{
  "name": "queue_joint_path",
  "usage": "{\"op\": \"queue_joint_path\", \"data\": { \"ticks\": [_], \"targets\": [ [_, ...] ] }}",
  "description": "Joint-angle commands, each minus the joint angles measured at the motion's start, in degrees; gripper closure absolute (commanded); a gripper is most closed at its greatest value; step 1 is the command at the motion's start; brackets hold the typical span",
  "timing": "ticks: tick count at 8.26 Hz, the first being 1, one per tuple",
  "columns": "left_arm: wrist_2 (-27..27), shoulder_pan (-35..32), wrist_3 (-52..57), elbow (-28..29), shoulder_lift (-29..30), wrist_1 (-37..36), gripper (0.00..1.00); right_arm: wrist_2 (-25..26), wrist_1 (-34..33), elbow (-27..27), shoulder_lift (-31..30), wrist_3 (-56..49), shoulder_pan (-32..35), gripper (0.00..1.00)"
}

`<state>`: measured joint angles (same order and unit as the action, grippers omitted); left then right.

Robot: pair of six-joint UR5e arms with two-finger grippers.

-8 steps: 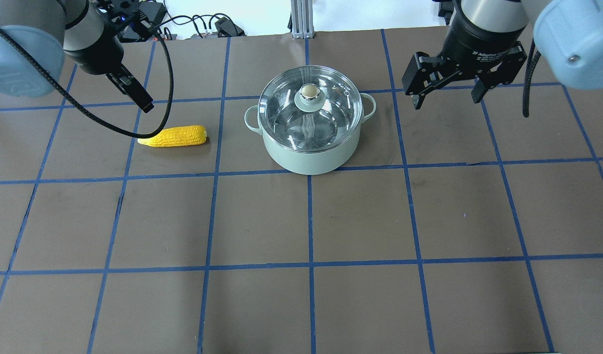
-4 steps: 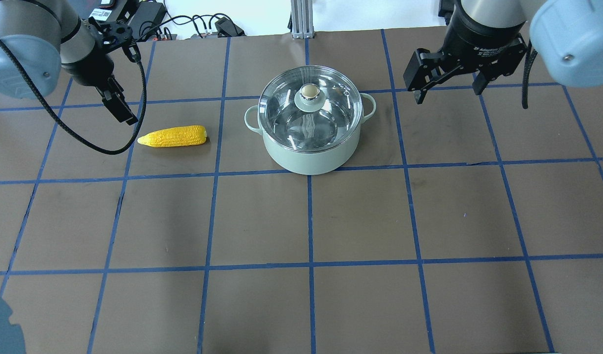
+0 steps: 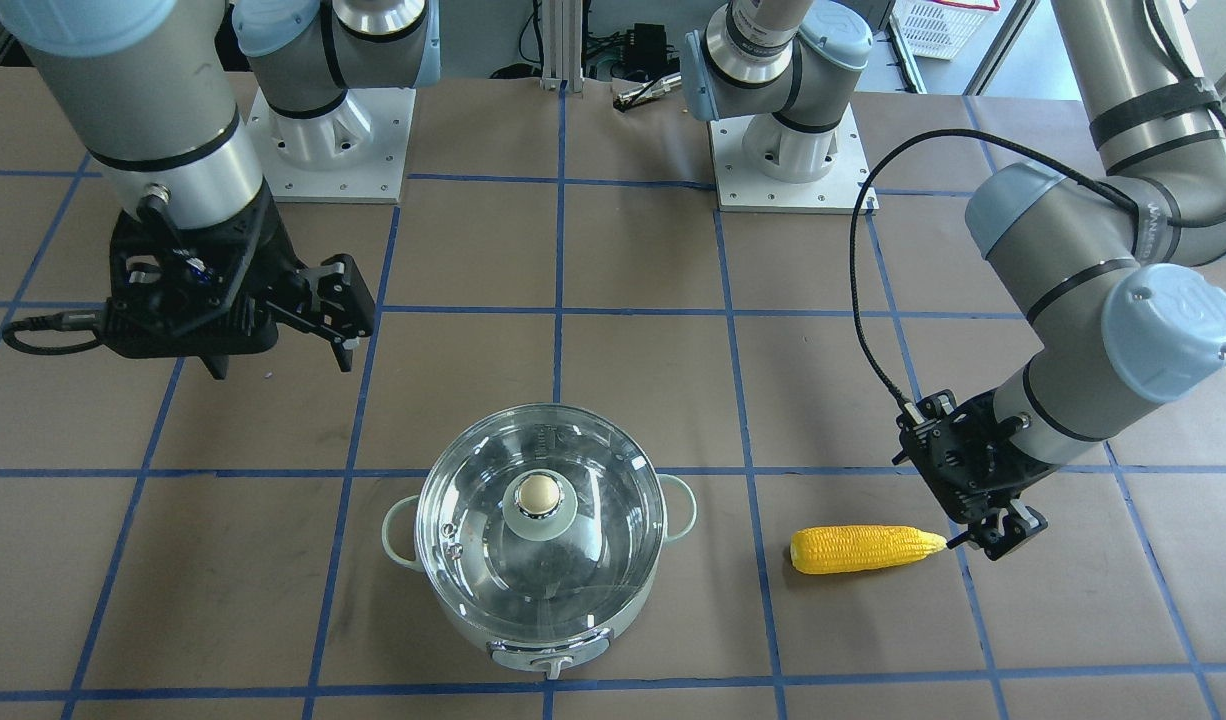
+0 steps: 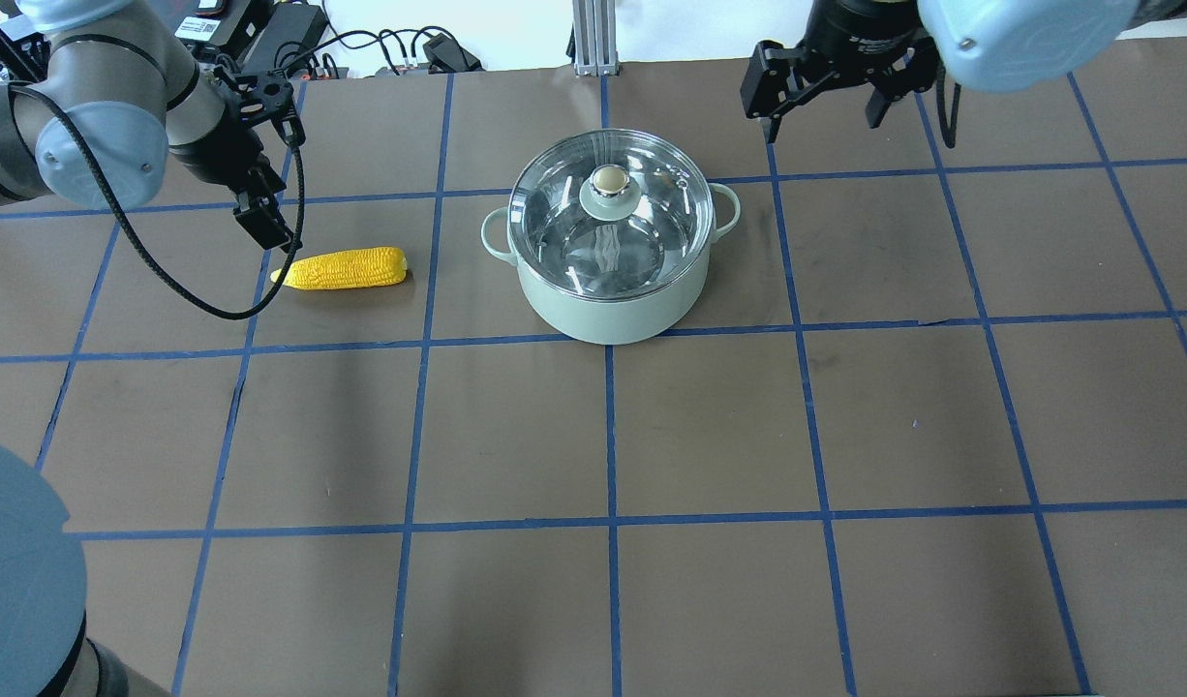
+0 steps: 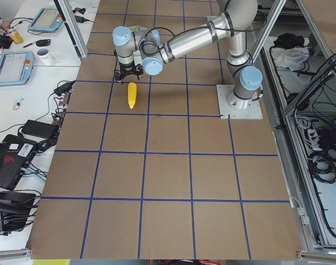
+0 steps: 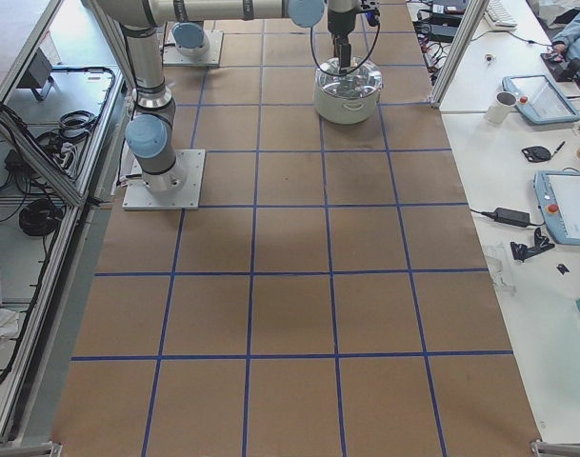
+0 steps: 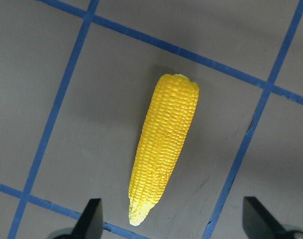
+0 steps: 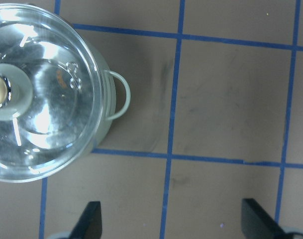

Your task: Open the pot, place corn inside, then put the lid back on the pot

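My right gripper grabs the glass lid by the beige ball knob (image 3: 538, 493) next, since the lid spreads too wide for the gripper's fingers.
The mint-green pot (image 4: 608, 300) stands at mid-table with the glass lid (image 4: 652, 218) on it, beige ball knob (image 4: 610, 180) on top. It also shows in the front view (image 3: 540, 625) and at the left of the right wrist view (image 8: 107, 124). The yellow corn (image 4: 342, 268) lies on the table to the pot's left, pointed end away from the pot. My left gripper (image 4: 264, 227) is open and hovers over that pointed end; in the left wrist view the corn (image 7: 163, 147) lies between the fingertips (image 7: 91, 221). My right gripper (image 4: 824, 121) is open and empty, beyond and right of the pot.
Brown table paper carries a blue tape grid. Cables and power bricks (image 4: 390, 48) and an aluminium post (image 4: 589, 39) sit along the far edge. The two arm bases (image 3: 328, 140) (image 3: 788, 150) stand on the robot's side of the table.
My left gripper has swung out, then come down over the corn's pointed end. My right gripper has moved left and farther back, closer to the pot. Pot, lid and corn have not moved.
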<state>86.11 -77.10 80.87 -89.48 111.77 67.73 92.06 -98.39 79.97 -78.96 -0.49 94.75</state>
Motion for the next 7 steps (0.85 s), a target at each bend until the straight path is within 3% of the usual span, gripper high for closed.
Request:
{"op": "queue_joint_path", "data": {
  "ticks": [1, 4, 7],
  "targets": [
    [0.0, 0.0, 1.4, -0.8, 2.7, 0.4, 0.00, -0.5, -10.1, -2.3, 8.9, 13.8, 7.5, 0.00],
    [-0.4, 0.0, 4.9, -1.3, 6.1, -0.5, 0.00, 0.1, -19.1, -2.3, 15.4, 23.9, 13.9, 0.00],
    [0.0, 0.0, 4.9, -1.4, 8.2, -0.5, 0.00, 0.1, -19.5, -2.4, 16.8, 24.1, 14.3, 0.00]
  ]
}}
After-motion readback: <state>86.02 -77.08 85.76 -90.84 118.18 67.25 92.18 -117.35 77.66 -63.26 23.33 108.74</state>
